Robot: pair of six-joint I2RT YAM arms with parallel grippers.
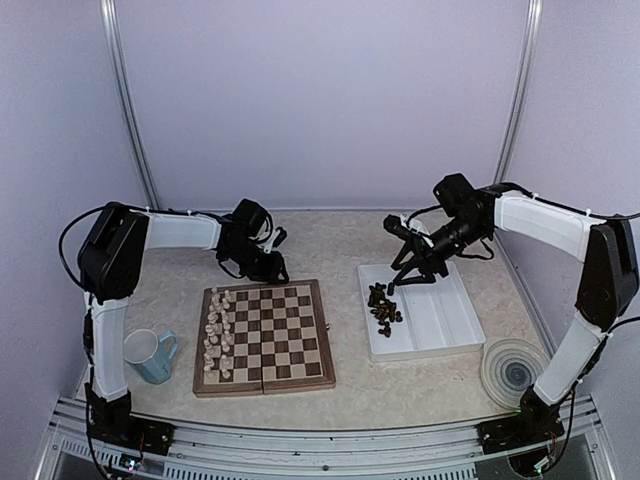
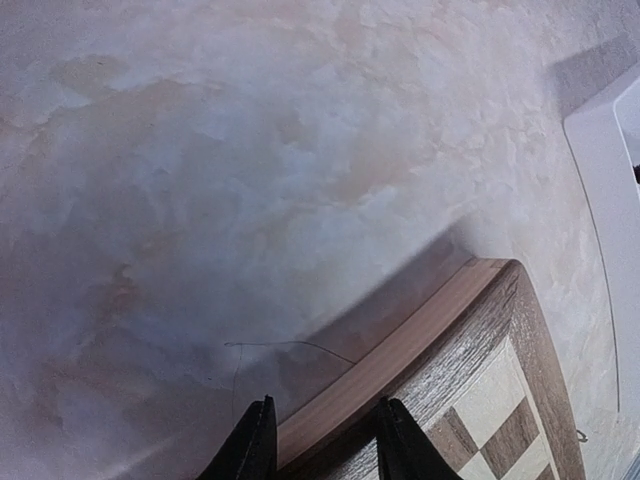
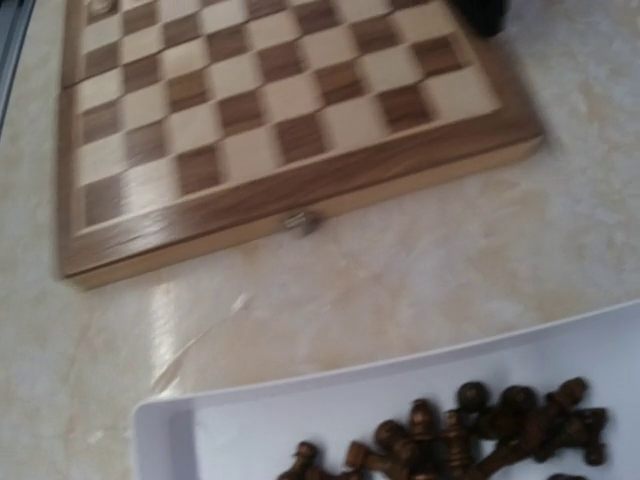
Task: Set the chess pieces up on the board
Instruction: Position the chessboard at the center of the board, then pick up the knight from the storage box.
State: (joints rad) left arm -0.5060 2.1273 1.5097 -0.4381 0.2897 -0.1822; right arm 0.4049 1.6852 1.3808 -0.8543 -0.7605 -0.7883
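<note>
My right gripper reaches a dark chess piece next and picks it up by its body (image 1: 384, 309), since this leaves its base free to stand on the board (image 1: 290, 340).
The board (image 1: 290, 340) lies left of centre, with cream pieces (image 1: 217, 335) lined up along its left side. The dark chess pieces (image 1: 383, 308) lie heaped in a white tray (image 1: 440, 320). My right gripper (image 1: 403, 283) hangs just above the far side of that heap, fingers spread. In the right wrist view the dark chess pieces (image 3: 470, 435) fill the bottom, the board (image 3: 270, 110) lies beyond, and no fingers show. My left gripper (image 1: 268, 268) hovers over the board's far edge. In its wrist view, the left gripper (image 2: 325, 445) is open and empty over the board (image 2: 480, 400) corner.
A pale blue mug (image 1: 150, 355) stands left of the board. A round translucent disc (image 1: 512, 370) lies near the right arm's base. The white tray (image 2: 610, 180) edge shows at the right of the left wrist view. Pale walls close in the table.
</note>
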